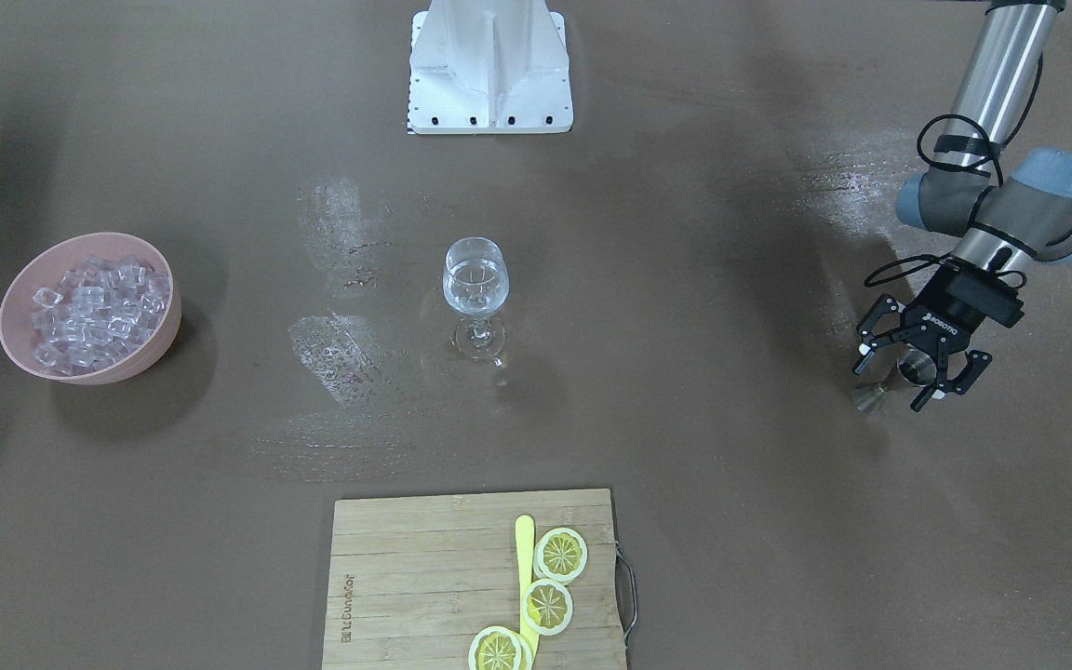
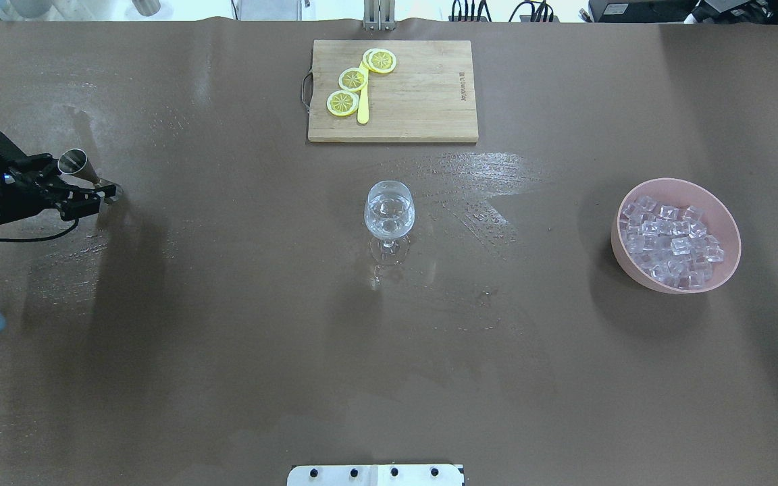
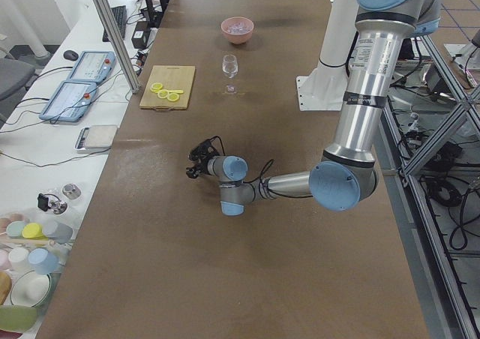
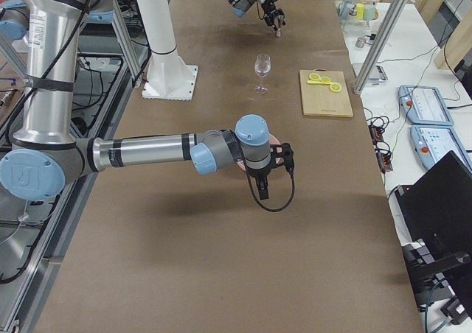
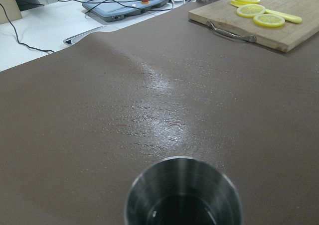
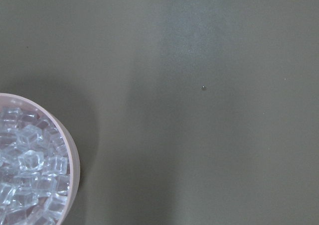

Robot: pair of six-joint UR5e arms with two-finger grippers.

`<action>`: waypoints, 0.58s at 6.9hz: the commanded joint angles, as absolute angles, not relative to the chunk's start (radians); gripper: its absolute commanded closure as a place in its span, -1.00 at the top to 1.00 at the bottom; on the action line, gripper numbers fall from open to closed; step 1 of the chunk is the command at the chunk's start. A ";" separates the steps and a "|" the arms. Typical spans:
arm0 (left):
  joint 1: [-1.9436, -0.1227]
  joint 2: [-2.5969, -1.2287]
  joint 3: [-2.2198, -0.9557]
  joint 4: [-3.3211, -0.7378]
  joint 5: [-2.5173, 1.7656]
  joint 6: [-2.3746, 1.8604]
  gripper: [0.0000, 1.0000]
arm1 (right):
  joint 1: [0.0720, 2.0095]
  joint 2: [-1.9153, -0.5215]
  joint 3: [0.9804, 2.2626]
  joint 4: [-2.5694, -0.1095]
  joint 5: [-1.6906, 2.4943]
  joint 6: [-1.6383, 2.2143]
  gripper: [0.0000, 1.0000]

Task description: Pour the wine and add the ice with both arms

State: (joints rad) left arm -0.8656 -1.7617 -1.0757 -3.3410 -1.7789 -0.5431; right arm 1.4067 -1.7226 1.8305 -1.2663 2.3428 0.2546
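The small steel cup gets wide toward its opening, so I will next use my left gripper to pick up the cup by its narrow middle (image 1: 892, 383) between the sloping cones.
A wine glass (image 1: 475, 279) stands mid-table and holds clear wine (image 2: 389, 210). A pink bowl (image 1: 6, 312) full of small clear ice cubes (image 1: 94, 307) sits to one side, and also shows in the overhead view (image 2: 733, 236). My left gripper (image 1: 899, 372) is open at the table's far end, its fingers spread around a small metal cup (image 1: 913, 365). That cup fills the bottom of the left wrist view (image 5: 183, 195). My right gripper (image 4: 279, 160) hovers by the bowl. I cannot tell whether it is open or shut. The right wrist view shows ice (image 6: 25, 160) at lower left.
A wooden cutting board (image 2: 423, 101) with three lemon slices (image 2: 352, 79) and a yellow stick lies at the table's far edge. The white base block (image 1: 489, 70) sits on the robot's side. Wet streaks mark the tabletop around the glass.
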 commanded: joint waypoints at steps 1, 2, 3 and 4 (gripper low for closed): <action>-0.861 -1.764 -1.074 -3.339 -1.781 -0.563 0.11 | 1.407 -1.724 1.832 -1.267 2.344 0.255 0.99; -0.861 -1.760 -1.074 -3.339 -1.789 -0.572 -0.37 | 1.407 -1.724 1.833 -1.267 2.345 0.255 0.99; -0.861 -1.755 -1.075 -3.339 -1.790 -0.583 -0.82 | 1.407 -1.724 1.835 -1.267 2.344 0.255 0.99; -0.861 -1.753 -1.080 -3.341 -1.808 -0.647 -1.00 | 1.407 -1.730 1.841 -1.266 2.345 0.255 0.99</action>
